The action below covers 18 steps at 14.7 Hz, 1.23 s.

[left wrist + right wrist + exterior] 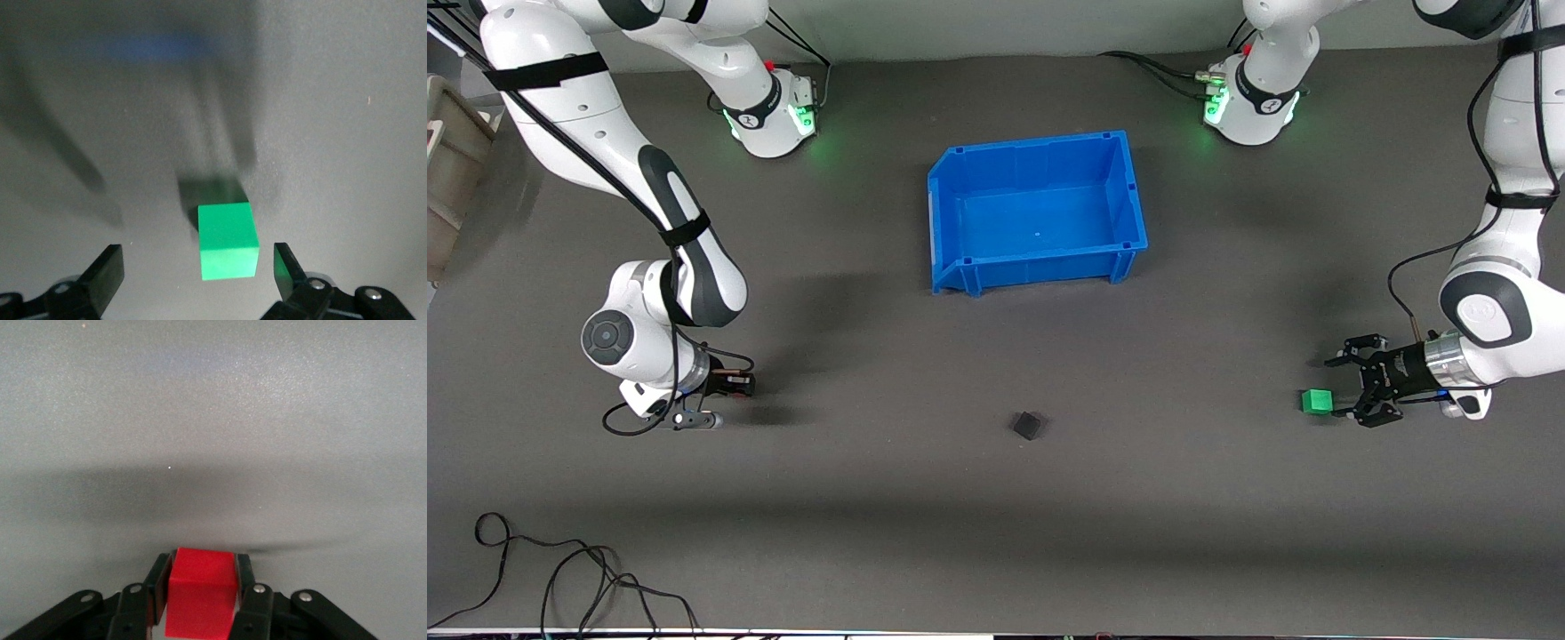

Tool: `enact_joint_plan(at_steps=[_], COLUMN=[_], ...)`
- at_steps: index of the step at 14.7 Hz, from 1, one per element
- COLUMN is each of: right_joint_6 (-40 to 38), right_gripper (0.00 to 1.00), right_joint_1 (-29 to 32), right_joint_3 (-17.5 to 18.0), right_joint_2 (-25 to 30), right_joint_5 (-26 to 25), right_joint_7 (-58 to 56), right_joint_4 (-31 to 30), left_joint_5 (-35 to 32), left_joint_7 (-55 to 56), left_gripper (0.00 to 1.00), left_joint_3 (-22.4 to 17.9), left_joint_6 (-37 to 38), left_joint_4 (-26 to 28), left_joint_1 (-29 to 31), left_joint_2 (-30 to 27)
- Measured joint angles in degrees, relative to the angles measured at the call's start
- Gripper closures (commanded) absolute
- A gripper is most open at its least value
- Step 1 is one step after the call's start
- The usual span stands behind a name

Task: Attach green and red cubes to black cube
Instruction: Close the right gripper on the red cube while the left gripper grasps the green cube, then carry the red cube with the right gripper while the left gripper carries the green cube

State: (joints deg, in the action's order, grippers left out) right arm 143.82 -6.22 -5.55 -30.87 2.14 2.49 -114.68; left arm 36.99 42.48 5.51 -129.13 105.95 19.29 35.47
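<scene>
My left gripper grabs the green cube (1316, 401) by its two opposite sides next. Then I attach the green cube to the black cube (1028, 425).
The green cube (1316, 401) lies on the table toward the left arm's end. My left gripper (1341, 388) is open and low, with the cube just at its fingertips. In the left wrist view the green cube (227, 240) lies between the spread fingers (107, 273), closer to one and touching neither. My right gripper (734, 385) hangs low over the table toward the right arm's end. In the right wrist view the right gripper (200, 577) is shut on the red cube (200, 600). The black cube (1028, 425) lies alone on the table, between the two grippers.
An empty blue bin (1129, 191) stands on the table, farther from the front camera than the black cube. Loose black cables (560, 569) lie near the table's front edge at the right arm's end. A beige box (449, 169) sits at that end's edge.
</scene>
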Motion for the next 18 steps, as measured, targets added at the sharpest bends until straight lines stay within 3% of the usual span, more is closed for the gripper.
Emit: enact_joint_plan(at_steps=[1,3,4,6,9,10,12,13,14,18], right_joint_6=[0.0,0.0,0.1,0.1,0.1,0.1,0.0,0.0,0.0,0.1], right_gripper=[0.71,1.0,1.0,1.0,1.0,1.0,1.0,1.0,1.0,1.0], right_joint_1=[0.0,0.0,0.0,0.0,0.0,0.0,-0.4,-1.3,-2.6,-9.1], right_joint_3=[0.0,0.0,0.0,0.0,0.0,0.0,0.1,0.1,0.2,0.5], right_joint_2=[0.0,0.0,0.0,0.1,1.0,1.5,2.2,2.3,2.3,1.7], right_joint_5=[0.0,0.2,1.3,9.3,22.1,23.8,24.5,24.6,24.6,24.7], right_joint_7=[0.0,0.0,0.2,0.4,0.8,2.7,11.5,16.6,22.3,45.7], right_joint_4=[0.0,0.0,0.0,0.2,0.7,0.8,0.9,1.3,2.0,6.7], left_joint_5=[0.3,1.3,1.6,1.9,2.1,2.1,2.2,2.2,2.2,2.2], left_joint_7=[0.0,0.0,0.0,0.0,0.0,0.0,0.0,0.0,0.0,0.2], left_gripper=[0.0,0.0,0.0,0.05,0.49,0.63,0.77,0.91,0.98,1.0], left_joint_3=[0.0,0.1,0.2,0.2,0.3,0.3,0.2,0.1,0.1,0.0], left_joint_6=[-0.1,-0.7,-1.1,-1.6,-2.5,-2.6,-2.6,-2.6,-2.6,-2.6], left_joint_4=[0.0,-0.2,-0.2,-0.2,-0.2,-0.2,-0.2,-0.3,-0.4,-1.1], left_joint_1=[0.0,-0.2,-0.4,-1.0,-1.8,-1.9,-1.9,-1.8,-1.8,-1.6], left_joint_2=[0.3,0.7,0.8,1.1,1.3,1.4,1.4,1.4,1.4,1.5])
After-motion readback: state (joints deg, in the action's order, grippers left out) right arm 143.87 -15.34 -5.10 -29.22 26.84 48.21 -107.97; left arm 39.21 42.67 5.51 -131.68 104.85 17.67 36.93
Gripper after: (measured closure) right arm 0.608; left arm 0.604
